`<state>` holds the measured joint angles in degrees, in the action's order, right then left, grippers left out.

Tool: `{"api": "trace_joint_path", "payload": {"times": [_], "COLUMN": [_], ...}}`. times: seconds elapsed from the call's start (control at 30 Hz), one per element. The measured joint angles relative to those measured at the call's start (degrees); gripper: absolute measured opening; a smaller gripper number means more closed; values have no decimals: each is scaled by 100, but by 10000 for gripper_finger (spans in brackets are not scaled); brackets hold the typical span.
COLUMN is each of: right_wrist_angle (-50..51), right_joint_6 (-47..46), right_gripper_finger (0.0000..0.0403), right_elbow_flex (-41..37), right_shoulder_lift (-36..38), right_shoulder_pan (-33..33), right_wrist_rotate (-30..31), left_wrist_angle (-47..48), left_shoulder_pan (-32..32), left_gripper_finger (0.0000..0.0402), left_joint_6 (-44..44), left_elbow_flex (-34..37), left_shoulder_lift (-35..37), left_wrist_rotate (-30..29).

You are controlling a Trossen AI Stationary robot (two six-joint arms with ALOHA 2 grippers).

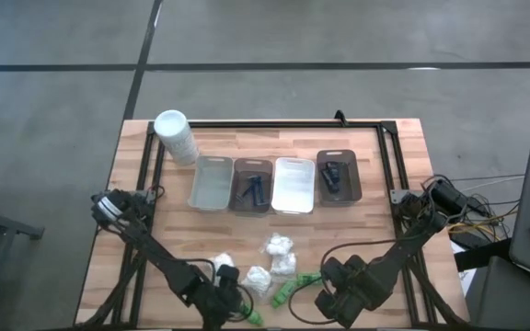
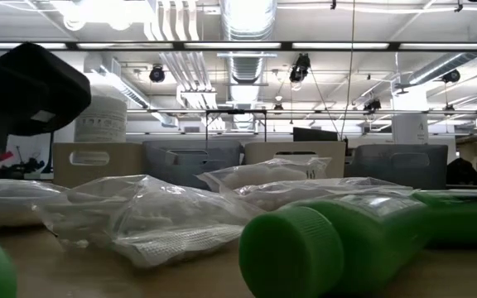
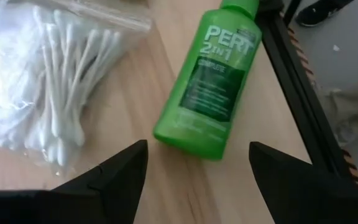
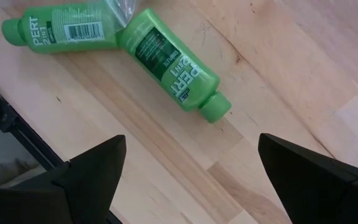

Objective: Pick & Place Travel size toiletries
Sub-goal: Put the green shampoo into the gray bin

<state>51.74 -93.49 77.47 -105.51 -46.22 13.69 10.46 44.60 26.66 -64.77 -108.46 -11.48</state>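
The bottle's base (image 3: 190, 144) lies just beyond both open fingers, so it is too early to close on the green bottle. My left gripper moves toward its label (image 3: 212, 89) next.
Three small green bottles lie on their sides near the table's near edge: one (image 1: 254, 317) (image 3: 207, 81) just ahead of my left gripper (image 1: 221, 308) (image 3: 197, 168), two (image 1: 283, 292) (image 1: 307, 276) touching end to end ahead of my right gripper (image 1: 339, 299) (image 4: 191, 165). The right wrist view shows that pair (image 4: 166, 62) (image 4: 61, 34). Clear bags of white cotton swabs (image 1: 279, 257) (image 3: 48, 81) (image 2: 139, 215) lie flat just beyond the bottles. Both grippers are open, hover low and touch nothing. Dark items lie in two trays (image 1: 253, 188) (image 1: 337, 175).
Four rectangular plastic trays (image 1: 212, 182) stand in a row at the table's far middle, and a tall white cylinder (image 1: 175, 135) stands at the far left. The black table frame (image 3: 303, 81) runs close beside the nearest bottle. Bare wood lies between trays and bags.
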Motion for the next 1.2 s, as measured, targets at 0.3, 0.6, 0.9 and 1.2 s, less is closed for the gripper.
{"api": "trace_joint_path", "payload": {"times": [0.3, 0.6, 0.9, 1.2], "right_wrist_angle": [-4, -4, 7, -31], "right_joint_6": [-15, 10, 47, 20], "right_gripper_finger": [364, 364, 364, 364], "right_elbow_flex": [0, 0, 0, 0], "right_shoulder_lift": [0, 0, 0, 0], "right_shoulder_pan": [0, 0, 7, 15], "right_wrist_rotate": [-6, -6, -2, -2], "left_wrist_angle": [114, -54, -406, -477], "left_shoulder_pan": [-11, -13, -26, -25], "left_gripper_finger": [284, 284, 285, 277], "left_joint_6": [-299, -711, -1011, -719], "left_elbow_flex": [-81, -282, -252, -345], "left_shoulder_lift": [-1, -1, -238, -412], "left_wrist_rotate": [-70, 20, 86, 180]}}
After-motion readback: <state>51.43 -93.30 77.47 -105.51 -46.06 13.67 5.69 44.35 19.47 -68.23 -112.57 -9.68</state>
